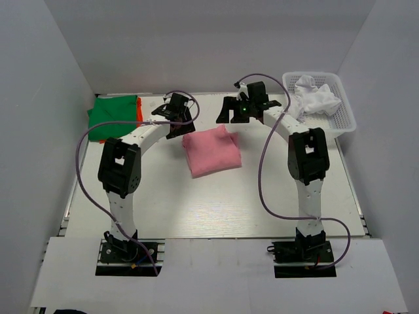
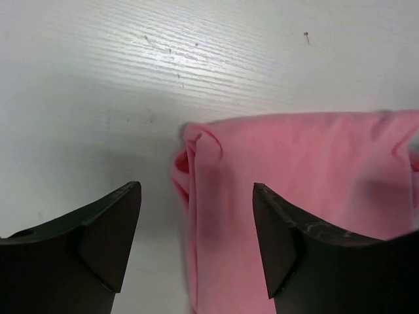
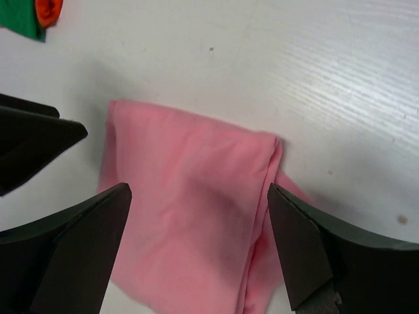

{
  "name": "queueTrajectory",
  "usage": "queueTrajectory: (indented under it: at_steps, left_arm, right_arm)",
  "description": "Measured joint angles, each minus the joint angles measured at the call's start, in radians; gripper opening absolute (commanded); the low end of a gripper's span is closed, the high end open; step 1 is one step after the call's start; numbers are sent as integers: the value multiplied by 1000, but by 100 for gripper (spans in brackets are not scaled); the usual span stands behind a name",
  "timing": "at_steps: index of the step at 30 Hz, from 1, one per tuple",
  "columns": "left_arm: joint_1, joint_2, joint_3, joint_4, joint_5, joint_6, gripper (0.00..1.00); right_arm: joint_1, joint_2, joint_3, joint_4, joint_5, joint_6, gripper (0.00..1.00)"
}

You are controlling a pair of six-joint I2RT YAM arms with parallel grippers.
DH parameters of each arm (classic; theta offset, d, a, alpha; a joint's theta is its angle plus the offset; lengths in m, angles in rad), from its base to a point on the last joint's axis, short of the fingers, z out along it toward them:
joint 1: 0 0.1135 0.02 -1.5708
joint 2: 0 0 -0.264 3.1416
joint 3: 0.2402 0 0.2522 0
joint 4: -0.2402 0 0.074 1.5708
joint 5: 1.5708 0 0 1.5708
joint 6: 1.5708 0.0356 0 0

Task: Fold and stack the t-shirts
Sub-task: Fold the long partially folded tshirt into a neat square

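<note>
I need to lower my right gripper about 9 cm and move it about 3 cm outward to the shirt's far corner before I close it on the pink shirt (image 3: 190,209), because its fingers still stop short.
A folded pink t-shirt (image 1: 211,151) lies in the middle of the white table. My left gripper (image 1: 177,118) is open just above the shirt's far left corner; in the left wrist view (image 2: 196,242) its jaws straddle the shirt's folded edge (image 2: 196,170). My right gripper (image 1: 237,111) is open above the pink shirt, just short of the shirt's far right corner; in the right wrist view (image 3: 196,242) the pink shirt (image 3: 190,209) shows between its jaws. A folded green t-shirt (image 1: 112,116) over an orange one (image 1: 139,110) sits at the far left. Neither gripper holds anything.
A white plastic basket (image 1: 340,108) at the far right holds a crumpled white t-shirt (image 1: 317,98). White walls enclose the table on the left, back and right. The green and orange stack's corner shows in the right wrist view (image 3: 33,13).
</note>
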Motion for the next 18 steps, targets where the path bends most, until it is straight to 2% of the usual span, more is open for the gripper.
queueTrajectory:
  at_steps: [7, 10, 12, 14, 16, 17, 18]
  left_arm:
    - [0, 118, 29, 24, 15, 14, 72]
    - [0, 143, 29, 30, 15, 13, 65]
    - [0, 158, 30, 38, 16, 12, 55]
    - [0, 169, 35, 45, 17, 13, 45]
    - [0, 182, 50, 47, 21, 16, 38]
    - [0, 190, 60, 50, 21, 14, 36]
    - [0, 195, 65, 55, 22, 14, 35]
  right_arm:
    - [0, 160, 61, 66, 5, -2, 90]
    - [1, 193, 67, 77, 18, -2, 90]
    - [1, 200, 67, 91, 21, 0, 88]
    - [1, 204, 69, 114, 19, 5, 78]
    - [1, 215, 83, 125, 16, 16, 68]
    - [1, 225, 93, 132, 10, 21, 59]
    - [1, 235, 102, 138, 3, 23, 57]
